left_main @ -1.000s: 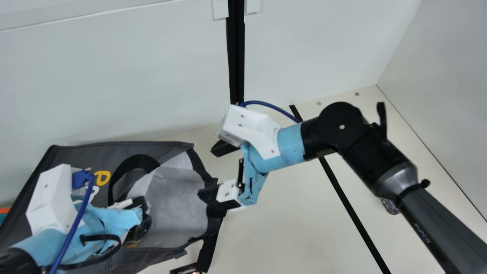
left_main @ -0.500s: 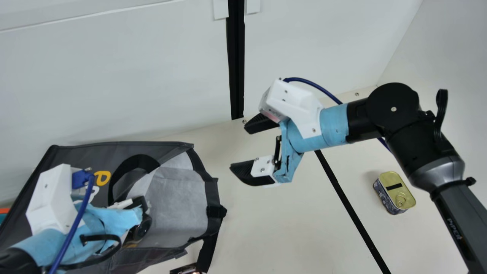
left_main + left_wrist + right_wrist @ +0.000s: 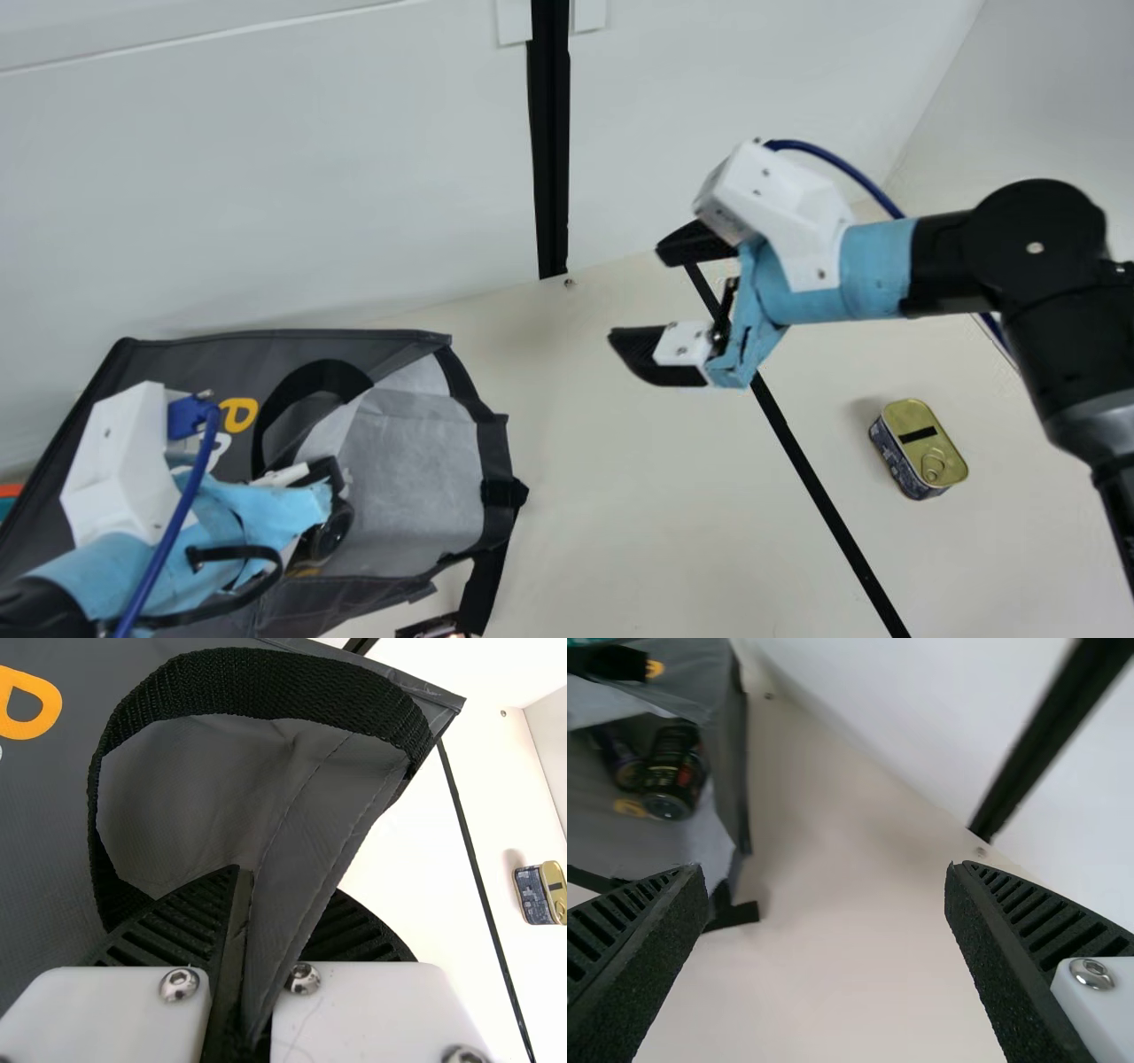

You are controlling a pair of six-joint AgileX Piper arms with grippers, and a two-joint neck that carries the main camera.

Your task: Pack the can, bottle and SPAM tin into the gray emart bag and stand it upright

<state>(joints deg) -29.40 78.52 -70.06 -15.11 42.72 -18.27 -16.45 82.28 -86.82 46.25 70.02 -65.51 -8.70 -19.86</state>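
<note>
The right gripper grips the SPAM tin by its long flat sides next. Those sides face each other, while the tin's corners curve round.
The gray bag (image 3: pixel 186 363) lies on its side at the left, its mouth facing right. My left gripper (image 3: pixel 330 496) is at the mouth; in the left wrist view that gripper (image 3: pixel 244 930) is shut on the bag's fabric edge, beside the black handle (image 3: pixel 257 682). Inside the bag, the right wrist view shows a dark can (image 3: pixel 671 780) and beside it another dark cylinder (image 3: pixel 618 757), perhaps the bottle. My right gripper (image 3: pixel 634 294), also seen as the gripper (image 3: pixel 826 870) in its wrist view, stands open and empty right of the bag. The tin (image 3: pixel 921 447) sits at the right.
A black strip (image 3: pixel 815 478) crosses the cream table (image 3: pixel 656 496) between bag and tin. White walls (image 3: pixel 292 177) rise behind and at the right, with a black post (image 3: pixel 551 133) at the back. A small dark object (image 3: pixel 434 627) is at the front edge.
My right gripper has moved from the bag's mouth off to the right, staying open. Its arm has uncovered the tin. The left arm and the bag have kept still.
</note>
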